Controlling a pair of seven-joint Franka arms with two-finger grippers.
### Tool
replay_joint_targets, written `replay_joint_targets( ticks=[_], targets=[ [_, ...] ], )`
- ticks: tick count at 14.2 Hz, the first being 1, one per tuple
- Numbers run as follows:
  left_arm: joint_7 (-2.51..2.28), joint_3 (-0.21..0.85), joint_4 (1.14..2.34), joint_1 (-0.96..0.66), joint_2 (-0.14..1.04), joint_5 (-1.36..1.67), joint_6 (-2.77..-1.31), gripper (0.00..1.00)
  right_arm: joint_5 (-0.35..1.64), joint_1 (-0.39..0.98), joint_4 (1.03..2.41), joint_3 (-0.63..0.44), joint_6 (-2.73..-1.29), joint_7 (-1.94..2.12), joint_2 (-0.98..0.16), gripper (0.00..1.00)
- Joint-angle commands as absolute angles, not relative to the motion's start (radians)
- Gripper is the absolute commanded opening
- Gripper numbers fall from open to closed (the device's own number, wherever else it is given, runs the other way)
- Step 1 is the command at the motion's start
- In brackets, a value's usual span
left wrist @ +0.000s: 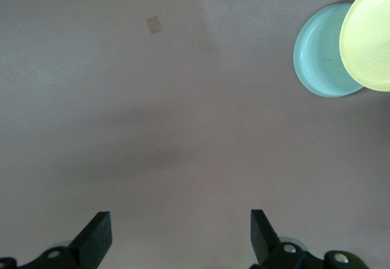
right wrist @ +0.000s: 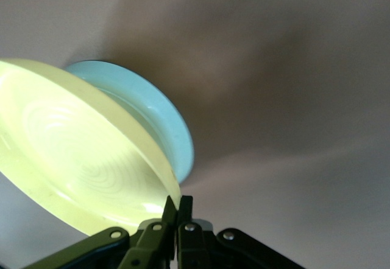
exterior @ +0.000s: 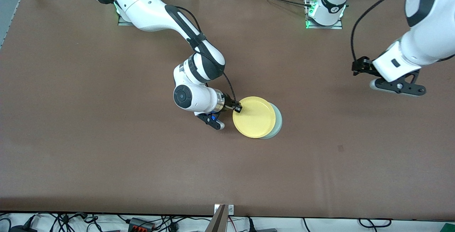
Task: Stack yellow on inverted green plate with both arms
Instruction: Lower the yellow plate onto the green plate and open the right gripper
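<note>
The yellow plate point(exterior: 254, 117) hangs off-centre beside the green plate's exposed crescent point(exterior: 277, 121), so my right gripper needs to move the yellow plate about 5 cm across toward that crescent and lower it about 4 cm before opening.
My right gripper point(exterior: 237, 109) is shut on the rim of the yellow plate point(exterior: 254, 117) and holds it tilted over the pale mint-green plate point(exterior: 278, 123). The green plate lies on the brown table point(exterior: 106, 153) near the middle. The yellow plate covers most of it and leaves a crescent showing toward the left arm's end. The right wrist view shows the gripper point(right wrist: 177, 205) pinching the yellow rim point(right wrist: 79, 153), with the green plate point(right wrist: 155, 114) below. My left gripper point(exterior: 398, 87) waits open and empty in the air over the left arm's end of the table. Its wrist view point(left wrist: 180, 220) shows both plates, green point(left wrist: 320, 53) and yellow point(left wrist: 368, 38), farther off.
A small dark patch point(exterior: 340, 148) marks the table nearer the front camera than the plates; it also shows in the left wrist view point(left wrist: 154, 24). Cables and a bracket point(exterior: 224, 210) run along the table's front edge.
</note>
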State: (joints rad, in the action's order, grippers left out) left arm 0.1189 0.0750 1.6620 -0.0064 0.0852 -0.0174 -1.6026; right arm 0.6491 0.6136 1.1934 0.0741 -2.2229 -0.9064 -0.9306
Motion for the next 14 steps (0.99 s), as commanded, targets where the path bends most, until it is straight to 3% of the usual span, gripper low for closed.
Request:
replay_joint_targets(
  ticks=[1,3,4,9,14],
  targets=[
    [0.164,-0.012,1.761,-0.068,-0.026,0.025,-1.691,1.0,0.77,0.615,1.154,0.087,-2.289,-0.953,-0.963,0.0],
    [0.117,-0.018,1.869,-0.075,-0.15,0.018,-1.834,1.0,0.787,0.632,1.16,0.087,-2.29,-0.959,-0.965,0.0],
    [0.112,-0.017,1.888,-0.075,-0.158,0.017,-1.85,1.0,0.781,0.643,1.163,0.087,-2.29,-0.957,-0.968,0.0],
    [0.117,-0.011,1.757,-0.083,-0.095,0.017,-1.672,1.0,0.727,0.675,1.17,0.083,-2.296,-0.96,-0.98,0.0],
    [0.124,-0.011,1.687,-0.084,-0.04,0.021,-1.664,1.0,0.703,0.678,1.216,0.083,-2.296,-0.957,-0.976,0.0]
  ],
)
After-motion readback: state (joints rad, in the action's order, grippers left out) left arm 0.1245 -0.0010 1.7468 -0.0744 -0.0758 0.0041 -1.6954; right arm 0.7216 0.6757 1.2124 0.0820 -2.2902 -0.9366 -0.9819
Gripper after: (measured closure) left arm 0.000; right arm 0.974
